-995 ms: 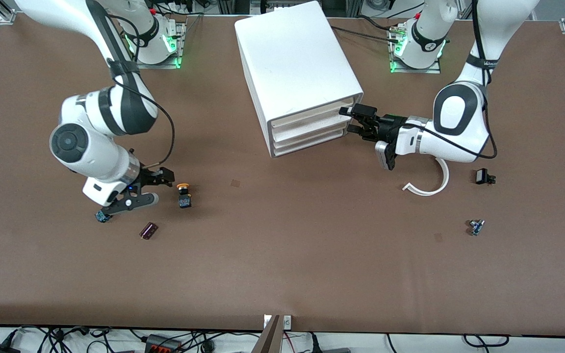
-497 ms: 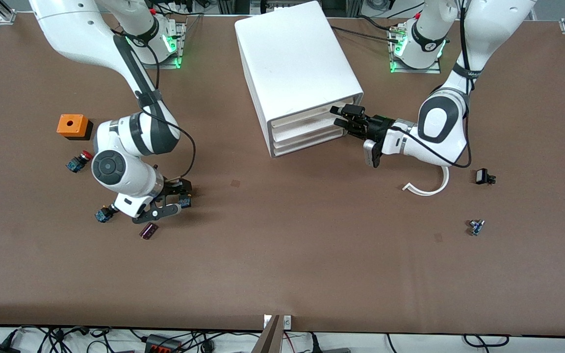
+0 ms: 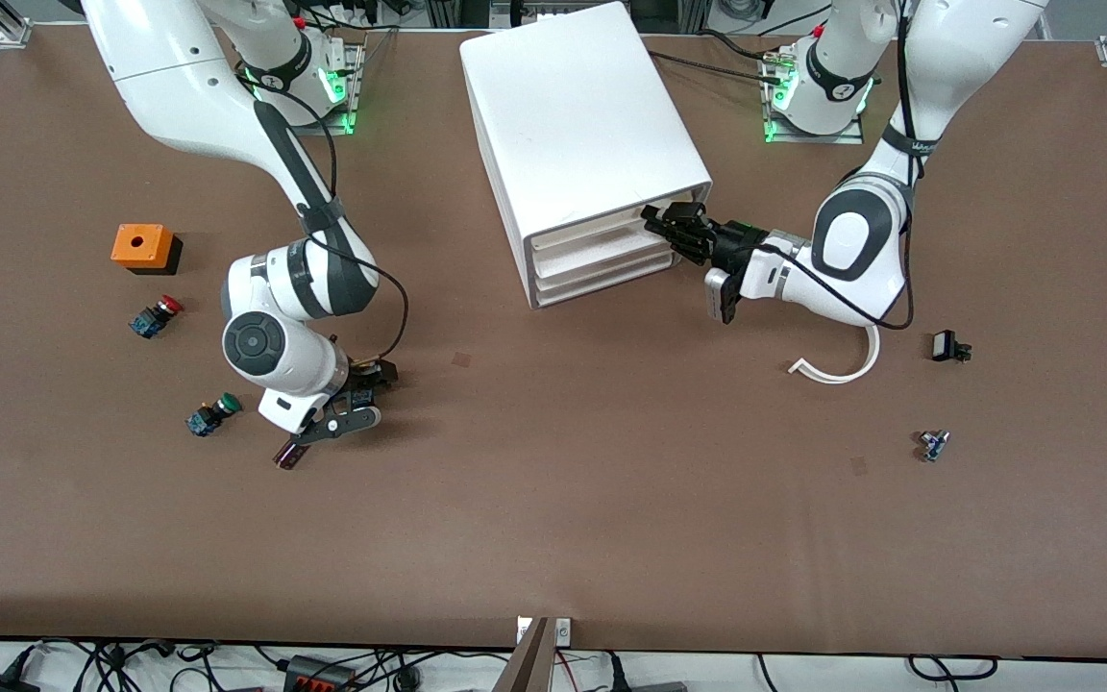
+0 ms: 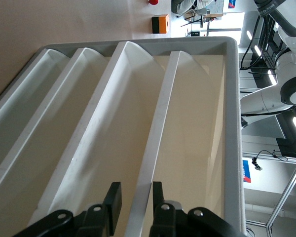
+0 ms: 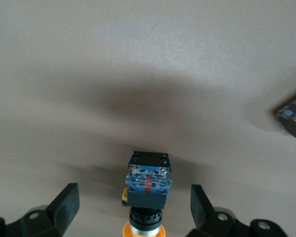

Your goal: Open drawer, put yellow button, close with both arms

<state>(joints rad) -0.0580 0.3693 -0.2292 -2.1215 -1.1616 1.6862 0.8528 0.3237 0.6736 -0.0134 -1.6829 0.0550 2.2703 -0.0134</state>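
I should next grab the yellow button by its blue switch body (image 5: 147, 185) with my right gripper, to get it into the drawer.
The yellow button (image 5: 148, 185) lies on its side on the table, its orange cap toward my right gripper (image 5: 135, 200). That gripper is open, with one finger on each side of the button and not touching it. In the front view my right gripper (image 3: 361, 394) covers most of the button. The white cabinet (image 3: 578, 125) stands at the middle back. Its uppermost drawer (image 3: 602, 231) looks pushed in. My left gripper (image 3: 671, 227) is at that drawer's front. In the left wrist view its closing fingers (image 4: 113, 197) straddle the drawer's thin front lip (image 4: 160, 128).
An orange box (image 3: 142, 247), a red-capped switch (image 3: 155, 315) and a green-capped switch (image 3: 212, 413) lie toward the right arm's end. A dark purple part (image 3: 286, 456) lies by my right gripper. A white curved strip (image 3: 842, 365) and two small parts (image 3: 947, 346) (image 3: 933, 444) lie toward the left arm's end.
My right gripper moved from beside the green-capped switch toward the button and now straddles it. My left gripper moved in closer to the top drawer's front.
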